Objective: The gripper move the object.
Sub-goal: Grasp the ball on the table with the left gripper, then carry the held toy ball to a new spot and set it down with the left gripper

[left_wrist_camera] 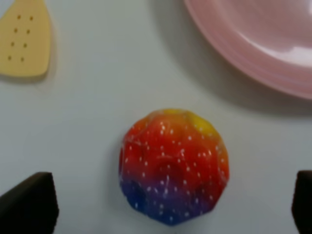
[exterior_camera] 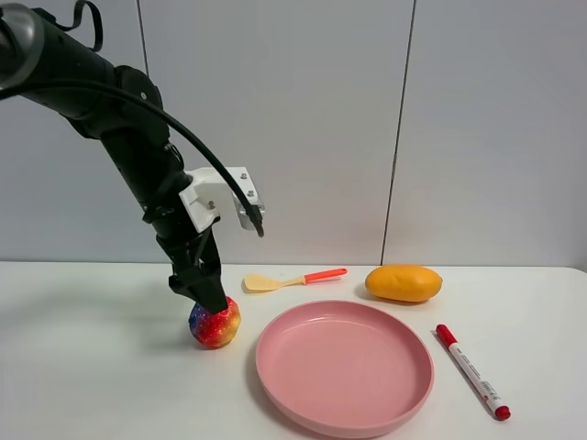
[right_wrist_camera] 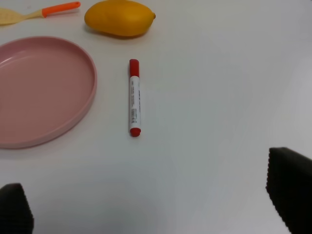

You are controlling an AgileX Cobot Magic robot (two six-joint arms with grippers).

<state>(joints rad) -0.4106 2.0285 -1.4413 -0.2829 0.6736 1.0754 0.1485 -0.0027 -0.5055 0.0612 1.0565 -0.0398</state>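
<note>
I will next grab the rainbow-speckled ball [exterior_camera: 215, 324] by its rounded sides with my left gripper to move the ball away from its spot beside the pink plate [exterior_camera: 344, 367].
The object, a rainbow-speckled apple-shaped ball [exterior_camera: 215, 324], sits on the white table left of the pink plate [exterior_camera: 344, 367]. My left gripper [exterior_camera: 209, 302] points down onto it at a slant from above. In the left wrist view the ball [left_wrist_camera: 173, 165] lies between the two black fingertips [left_wrist_camera: 29, 202], which stand wide apart and do not touch it. The left gripper [left_wrist_camera: 165, 202] is open. My right gripper [right_wrist_camera: 152, 202] is open and empty over bare table; it does not show in the exterior view.
A yellow-orange mango [exterior_camera: 404, 282] lies behind the plate at the right. A yellow spatula with an orange handle [exterior_camera: 284, 280] lies behind the plate. A red-capped white marker [exterior_camera: 471, 370] lies right of the plate.
</note>
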